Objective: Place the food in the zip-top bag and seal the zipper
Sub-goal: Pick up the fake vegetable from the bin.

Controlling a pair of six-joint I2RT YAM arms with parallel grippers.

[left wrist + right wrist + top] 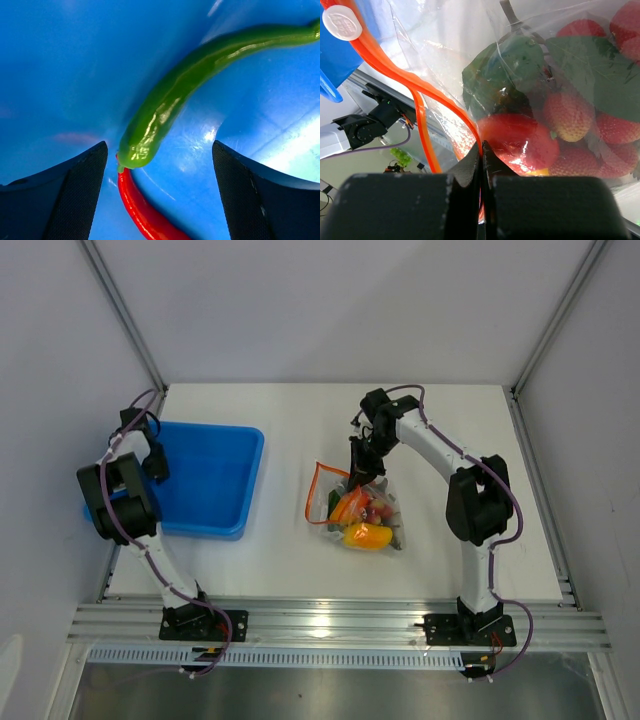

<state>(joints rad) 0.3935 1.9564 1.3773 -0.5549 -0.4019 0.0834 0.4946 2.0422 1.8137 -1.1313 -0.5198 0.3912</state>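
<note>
The green pepper [185, 87] would stay in the blue tray if I lifted my left gripper now, because the open fingers are wide apart around its end [143, 140].
The clear zip-top bag [362, 512] lies mid-table, holding a yellow-orange piece of food [367, 536], red pieces and green leaves. Its red-orange zipper strip [318, 492] curves open at the left. My right gripper [358, 478] is shut on the zipper edge [470, 131] at the bag's far side; lychees [567, 116] and a red fruit [522, 140] show through the plastic. My left gripper [159, 165] is open, low inside the blue tray [215, 440], over a green pepper [185, 87] and a red pepper [142, 210]. In the top view the left gripper [155, 465] sits at the tray's left side.
The blue tray stands left of the bag, near the table's left edge. A white slider tab [341, 22] sits on the zipper strip. Metal rails [320, 625] run along the near edge, and grey walls enclose the table.
</note>
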